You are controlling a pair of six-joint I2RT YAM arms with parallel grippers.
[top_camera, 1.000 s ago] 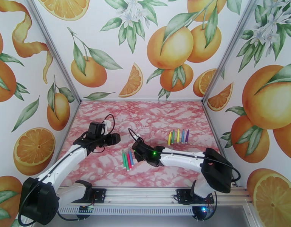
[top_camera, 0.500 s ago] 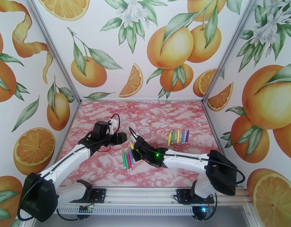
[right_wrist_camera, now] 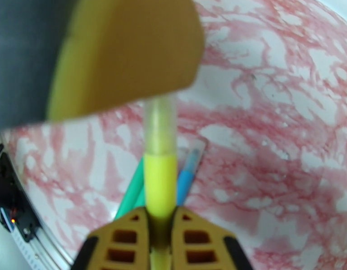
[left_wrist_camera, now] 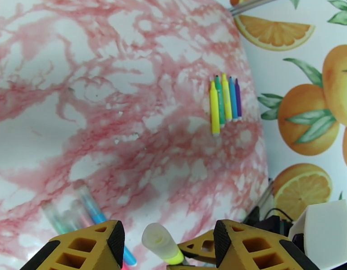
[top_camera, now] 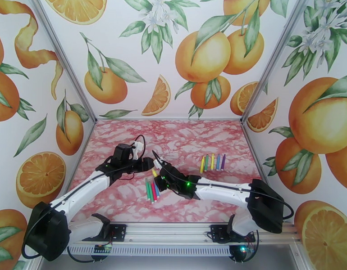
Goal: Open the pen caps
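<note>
I will grab the yellow pen's translucent cap with my left gripper next, to pull it open. My right gripper keeps the pen's body.
My right gripper (right_wrist_camera: 161, 218) is shut on a yellow pen (right_wrist_camera: 160, 187), held above the table. Its translucent cap (right_wrist_camera: 161, 127) points away, toward a yellow finger (right_wrist_camera: 128, 50) of the left gripper. In the left wrist view that cap (left_wrist_camera: 159, 238) stands between the jaws of my left gripper (left_wrist_camera: 168, 235), which are open and clear of it on both sides. From above, the left gripper (top_camera: 149, 164) and right gripper (top_camera: 159, 173) meet at the table's middle. Green, red and blue pens (top_camera: 151, 190) lie just below them. A second row of pens (top_camera: 212, 162) lies to the right.
The pink marbled table (top_camera: 187, 140) is walled by orange-print panels on three sides. The right-hand row of pens (left_wrist_camera: 224, 104) lies near the right wall. A metal rail (top_camera: 173, 232) with the arm bases runs along the near edge.
My left gripper has swung right to meet the right gripper. The right gripper has shifted slightly left and raised the yellow pen, whose cap now sits between the left jaws.
</note>
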